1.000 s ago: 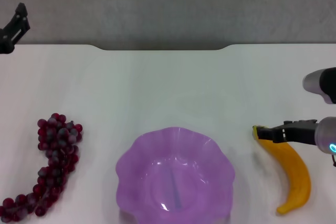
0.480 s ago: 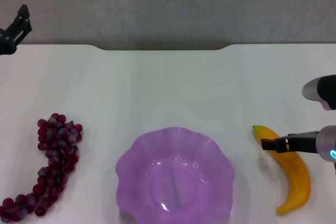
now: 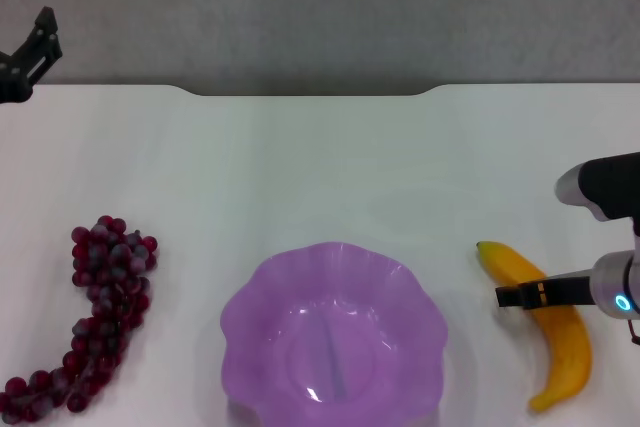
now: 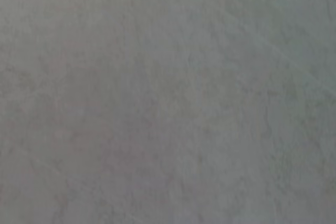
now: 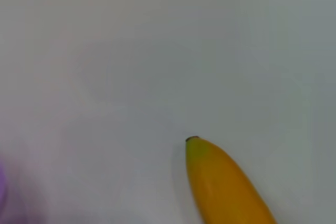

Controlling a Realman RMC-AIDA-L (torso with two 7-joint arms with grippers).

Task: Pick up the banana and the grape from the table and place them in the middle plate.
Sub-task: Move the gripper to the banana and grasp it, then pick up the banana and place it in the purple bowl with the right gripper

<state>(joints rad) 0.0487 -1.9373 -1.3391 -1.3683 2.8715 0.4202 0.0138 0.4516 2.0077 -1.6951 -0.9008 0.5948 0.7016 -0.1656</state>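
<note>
My right gripper's fingers reach down over the banana's upper part (image 3: 548,319), behind its greenish tip (image 3: 487,250), so it is time to close on the banana now.
The yellow-orange banana (image 3: 553,325) lies on the white table (image 3: 330,167), right of the purple scalloped plate (image 3: 333,337). My right gripper (image 3: 520,295) reaches in from the right edge and sits across the banana's upper part, a little behind its greenish tip. In the right wrist view the banana (image 5: 223,184) shows tip first, with a sliver of the plate (image 5: 1,188) at the frame's edge. The bunch of dark red grapes (image 3: 95,312) lies left of the plate. My left gripper (image 3: 30,52) is parked at the far left, beyond the table's back edge.
The table's far edge has a shallow notch (image 3: 310,93) in the middle. Bare white tabletop runs between the plate and each fruit. The left wrist view shows only a plain grey surface (image 4: 168,98).
My right gripper has drawn back from the banana's tip toward its middle and moved lower. The banana's tip has shifted slightly left. The left arm, grapes and plate have not moved.
</note>
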